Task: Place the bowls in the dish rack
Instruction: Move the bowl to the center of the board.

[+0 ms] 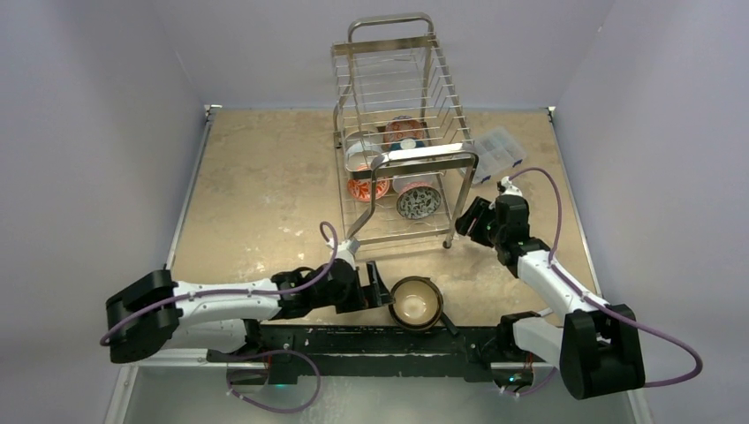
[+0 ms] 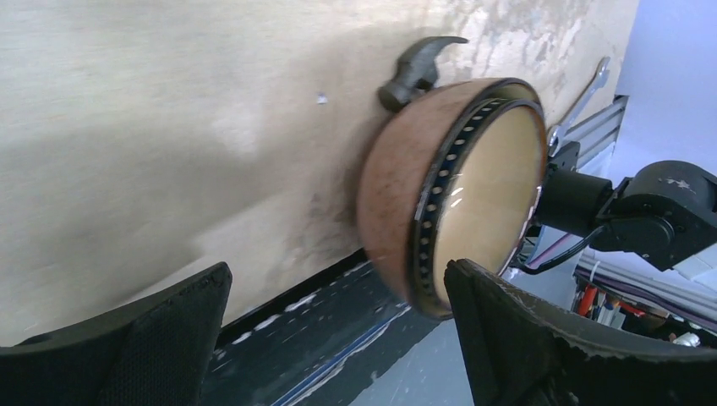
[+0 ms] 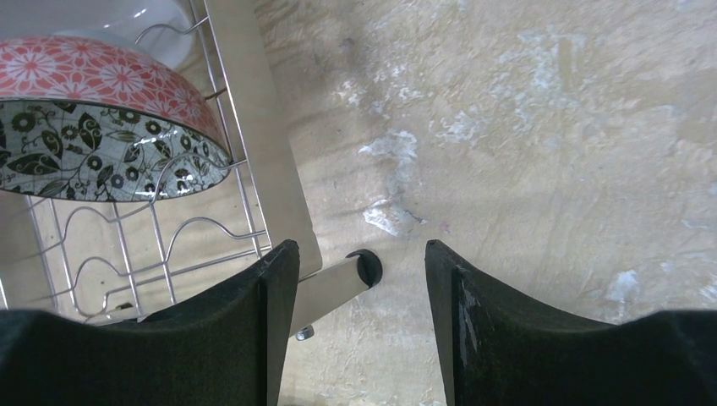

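Observation:
My left gripper's fingers are short of the copper-brown bowl (image 1: 416, 302), so closing now would miss its rim. The next move should be about 4 cm to the right, toward the bowl, before closing on its rim.
The copper-brown bowl (image 1: 416, 302), cream inside, sits upright on the table near the front edge. My left gripper (image 1: 375, 287) is open just left of it. In the left wrist view the bowl (image 2: 406, 194) lies just beyond the open gripper (image 2: 338, 288), its rim next to the right finger (image 2: 524, 338). The dish rack (image 1: 402, 132) holds several bowls on its lower tier, among them a red-and-white one (image 1: 367, 187) and a grey patterned one (image 1: 418, 201). My right gripper (image 1: 472, 221) is open and empty at the rack's front right leg (image 3: 365, 266), which shows between its fingers (image 3: 359, 279). A red-and-white bowl (image 3: 101, 161) leans in the rack.
A clear plastic compartment box (image 1: 496, 152) lies right of the rack. A black rail (image 1: 371, 340) runs along the table's front edge, close below the copper-brown bowl. A dark hooked piece (image 2: 418, 68) shows just beyond that bowl. Walls close in the table on three sides.

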